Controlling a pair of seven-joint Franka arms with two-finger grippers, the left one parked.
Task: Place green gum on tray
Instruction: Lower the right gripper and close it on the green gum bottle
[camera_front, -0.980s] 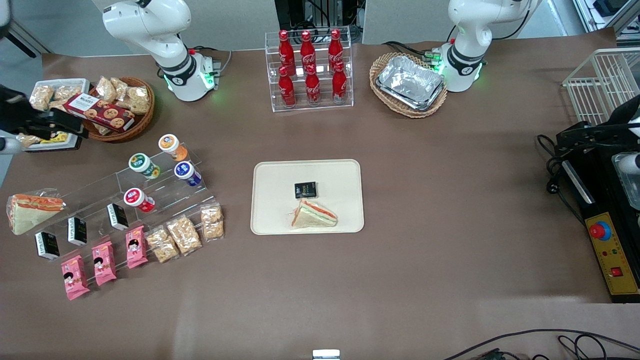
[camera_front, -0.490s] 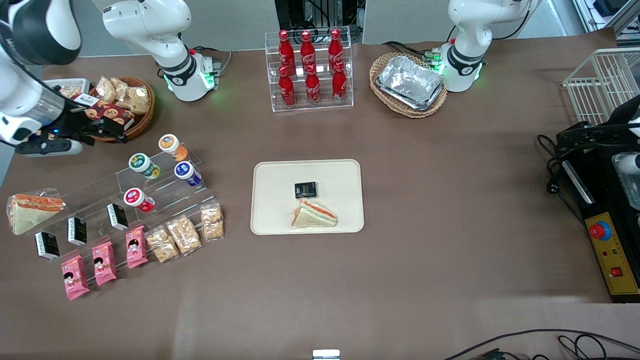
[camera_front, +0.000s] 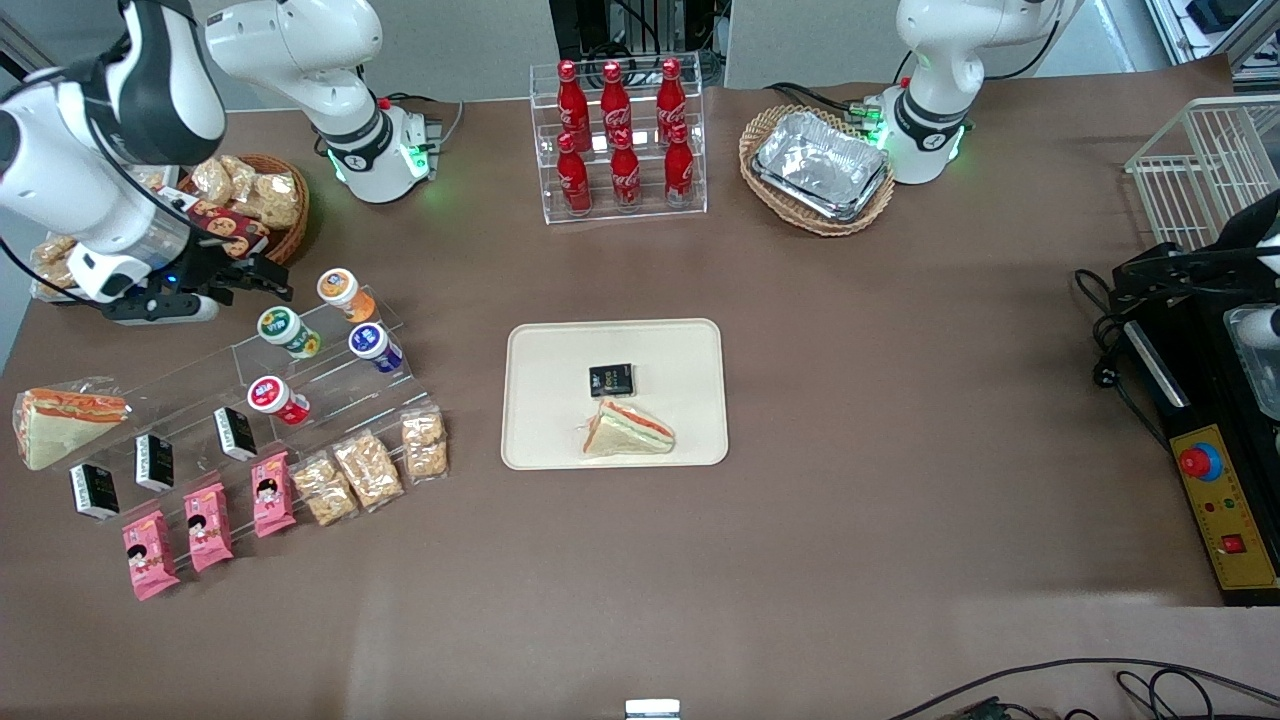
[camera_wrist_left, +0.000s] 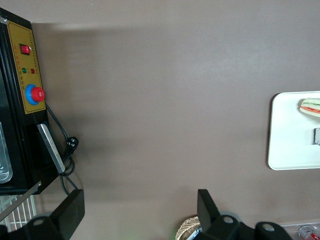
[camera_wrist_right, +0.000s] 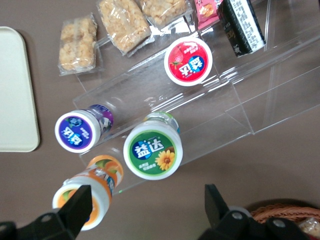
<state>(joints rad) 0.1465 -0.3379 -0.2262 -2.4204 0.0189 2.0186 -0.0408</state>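
My gripper should next grab the green gum by its round body (camera_front: 304, 342). Then I should put the green gum on the cream tray (camera_front: 540, 420).
The green gum (camera_front: 287, 331) is a small canister with a green-and-white lid and a yellow flower mark. It rests on a clear stepped acrylic rack (camera_front: 300, 370), beside the orange-lidded canister (camera_front: 343, 291) and above the blue-lidded one (camera_front: 372, 345). It also shows in the right wrist view (camera_wrist_right: 153, 152). My gripper (camera_front: 262, 281) hangs open and empty above the table, just farther from the front camera than the green gum; in the wrist view (camera_wrist_right: 147, 202) its fingers straddle bare table beside the lid. The cream tray (camera_front: 540, 420) lies mid-table, holding a sandwich (camera_front: 627, 429) and a black packet (camera_front: 610, 379).
A red-lidded canister (camera_front: 273, 396), black packets (camera_front: 153, 460), pink packs (camera_front: 208, 524) and snack bags (camera_front: 368, 467) fill the rack's lower steps. A wicker basket of snacks (camera_front: 245, 210) stands close by my arm. A cola bottle rack (camera_front: 620, 140) and foil trays in a basket (camera_front: 818, 165) stand farther off.
My arm has swung in from the working arm's end of the table, and the gripper now hangs close to the green gum.
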